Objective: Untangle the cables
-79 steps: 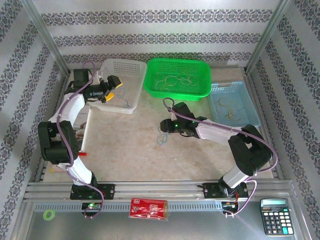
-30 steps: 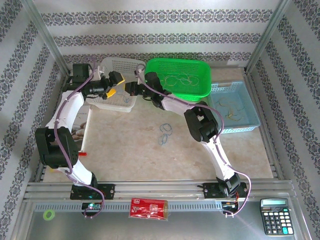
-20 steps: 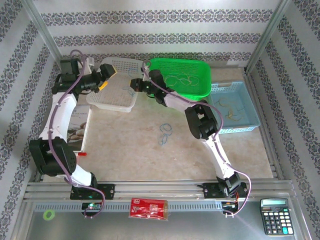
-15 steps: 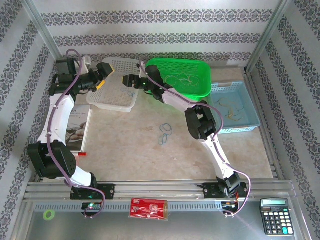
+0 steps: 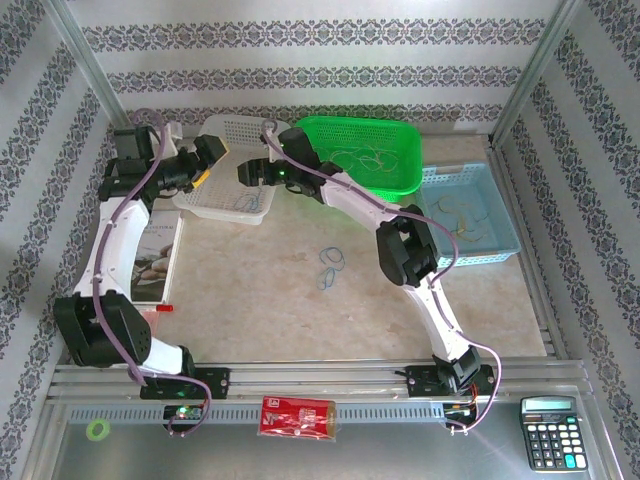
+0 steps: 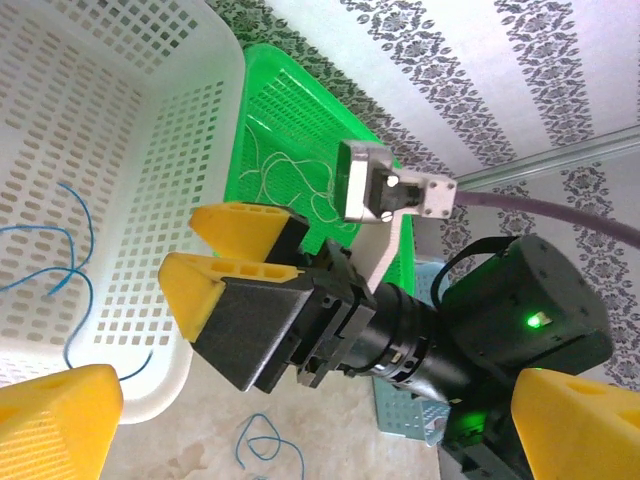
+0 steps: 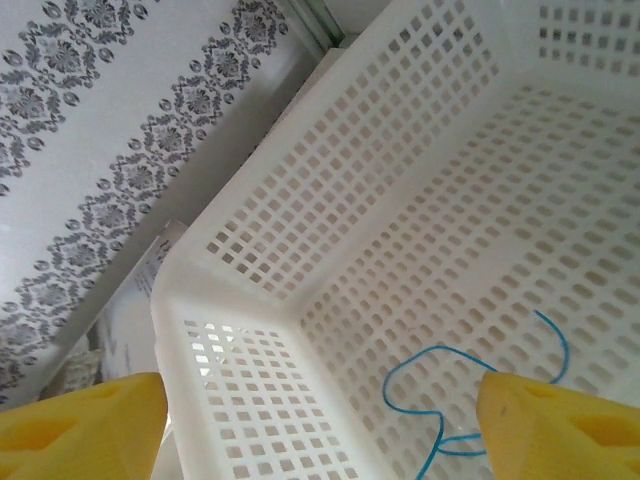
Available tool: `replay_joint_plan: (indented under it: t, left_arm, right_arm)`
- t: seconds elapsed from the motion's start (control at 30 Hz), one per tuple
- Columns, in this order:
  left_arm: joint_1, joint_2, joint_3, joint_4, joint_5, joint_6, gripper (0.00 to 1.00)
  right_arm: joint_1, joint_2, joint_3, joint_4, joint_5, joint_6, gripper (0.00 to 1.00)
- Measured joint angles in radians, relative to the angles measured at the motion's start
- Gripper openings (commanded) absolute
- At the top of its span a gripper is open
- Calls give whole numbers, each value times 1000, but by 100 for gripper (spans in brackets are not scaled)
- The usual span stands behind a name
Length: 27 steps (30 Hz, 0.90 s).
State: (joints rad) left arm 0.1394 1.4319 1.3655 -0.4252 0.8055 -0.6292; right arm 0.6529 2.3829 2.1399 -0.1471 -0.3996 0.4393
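The blue cable knot is on the table. My right gripper should grab it by its basket-side loop [image 5: 332, 256], so an end stays free for my left gripper to take.
My right gripper [image 5: 245, 174] hangs open over the white basket [image 5: 262, 130], with nothing between its yellow fingers [image 7: 85, 425]. A thin blue cable [image 7: 452, 392] lies loose on the basket floor just under it. My left gripper [image 5: 206, 160] is open too, at the basket's left rim, facing the right gripper [image 6: 235, 262]. More blue cable [image 6: 58, 250] lies in the white basket [image 6: 150, 120]. A small knot of blue cables [image 5: 330, 266] rests on the table's middle. Pale cables [image 5: 350, 158] lie in the green basket [image 5: 400, 185], and others [image 5: 458, 218] in the blue basket [image 5: 500, 240].
A booklet [image 5: 155, 255] lies on the table by the left arm. On the metal front shelf sit a calculator [image 5: 550, 432], a red packet [image 5: 298, 416] and a green tape ring [image 5: 97, 430]. Patterned walls and frame posts close in the back and sides.
The right gripper reached further left over the white basket and opened, leaving a blue cable on its floor. The left gripper rose at the basket's left rim, staying open.
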Motion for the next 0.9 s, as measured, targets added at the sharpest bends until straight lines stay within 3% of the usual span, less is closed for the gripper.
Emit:
replay_joint_plan:
  t: [0.2, 0.47, 0.7, 0.9]
  left_arm:
    - [0, -73, -68, 10, -6, 16, 100]
    - [-15, -156, -214, 56, -14, 24, 100]
    - [-149, -244, -365, 124, -73, 19, 100]
    - [-301, -260, -418, 184, -164, 3, 100]
  right_arm:
    - [45, -126, -69, -113, 109, -101, 78]
    - [8, -537, -611, -89, 183, -127, 76]
    - [-62, -777, -1036, -77, 256, -129, 77]
    - [-62, -760, -1155, -72, 260, -127, 71]
